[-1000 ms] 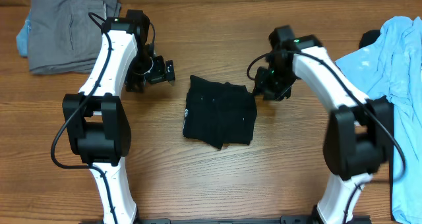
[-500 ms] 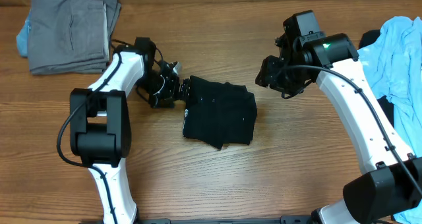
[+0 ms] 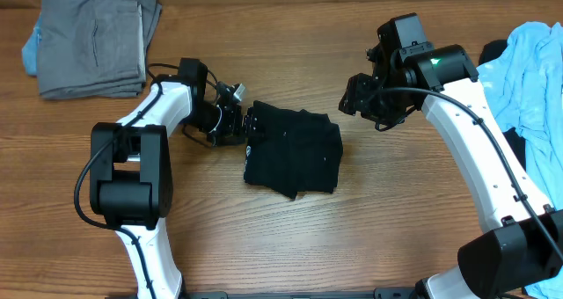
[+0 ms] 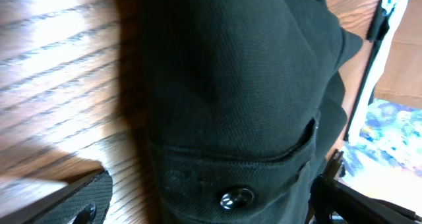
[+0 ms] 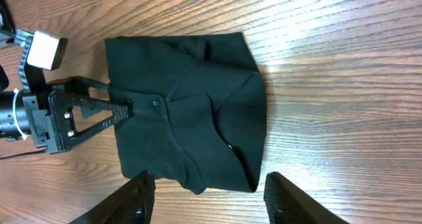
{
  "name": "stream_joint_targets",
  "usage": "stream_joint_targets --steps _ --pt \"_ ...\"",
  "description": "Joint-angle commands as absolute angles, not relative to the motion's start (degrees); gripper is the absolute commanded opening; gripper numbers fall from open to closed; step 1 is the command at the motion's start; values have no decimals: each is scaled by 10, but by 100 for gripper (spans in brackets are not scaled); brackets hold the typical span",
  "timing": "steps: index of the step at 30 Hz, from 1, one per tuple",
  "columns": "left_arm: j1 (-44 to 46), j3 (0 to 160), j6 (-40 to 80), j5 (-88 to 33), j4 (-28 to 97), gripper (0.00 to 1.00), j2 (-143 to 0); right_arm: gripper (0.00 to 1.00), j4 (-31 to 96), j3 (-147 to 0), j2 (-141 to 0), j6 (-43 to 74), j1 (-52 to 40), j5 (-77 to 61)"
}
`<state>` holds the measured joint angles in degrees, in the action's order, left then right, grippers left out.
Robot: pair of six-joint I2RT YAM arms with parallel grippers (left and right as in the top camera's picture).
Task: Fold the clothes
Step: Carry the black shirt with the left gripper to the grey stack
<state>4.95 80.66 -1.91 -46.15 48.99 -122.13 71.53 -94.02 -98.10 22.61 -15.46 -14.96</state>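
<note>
I should next grip the black folded garment by its buttoned edge (image 3: 253, 139) (image 4: 231, 188) with my left gripper, with my fingers on both sides of the layers. Then I can lay it on the grey pile.
A black folded garment (image 3: 295, 149) lies at the table's middle; it also shows in the right wrist view (image 5: 191, 112). My left gripper (image 3: 244, 123) is low at the garment's left edge. In the left wrist view its open fingers (image 4: 214, 201) straddle the edge of the black cloth (image 4: 231, 72), where a button shows. My right gripper (image 3: 359, 97) is raised above and to the right of the garment. Its fingers (image 5: 214, 197) are open and empty.
A grey folded pile (image 3: 92, 40) lies at the back left with a bit of light blue cloth under it. A crumpled light blue garment (image 3: 532, 79) lies at the right edge over something dark.
My left gripper has moved right to the garment's left edge. My right gripper has let go of the right edge and lifted away. The garment has not moved.
</note>
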Motion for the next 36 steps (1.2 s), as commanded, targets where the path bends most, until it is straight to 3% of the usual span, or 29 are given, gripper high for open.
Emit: stream_joint_targets --steps 1,8,9,10,12,15,17,28,36 --pt "73 770 -21 -433 479 100 -1253 57 712 -945 -980 225 -157 -145" --pt "101 770 2 -430 434 100 -1253 57 713 -945 -980 225 -157 -141" --pt "103 770 2 -430 429 95 -1253 57 713 -945 -980 225 -157 -141" --pt "105 770 2 -430 426 84 -1253 57 713 -945 -980 225 -157 -141" --pt "107 770 2 -430 416 41 -1253 57 713 -945 -980 225 -157 -139" --pt "107 770 2 -426 403 12 -1253 57 713 -945 -980 225 -157 -139" --pt "105 771 3 -414 390 4 -1253 58 713 -945 -980 225 -157 -139" --pt "57 907 8 -211 413 4 -1253 58 721 -945 -980 225 -157 -126" --pt "30 1012 -115 -39 326 4 -1253 59 735 -945 -980 225 -157 -126"
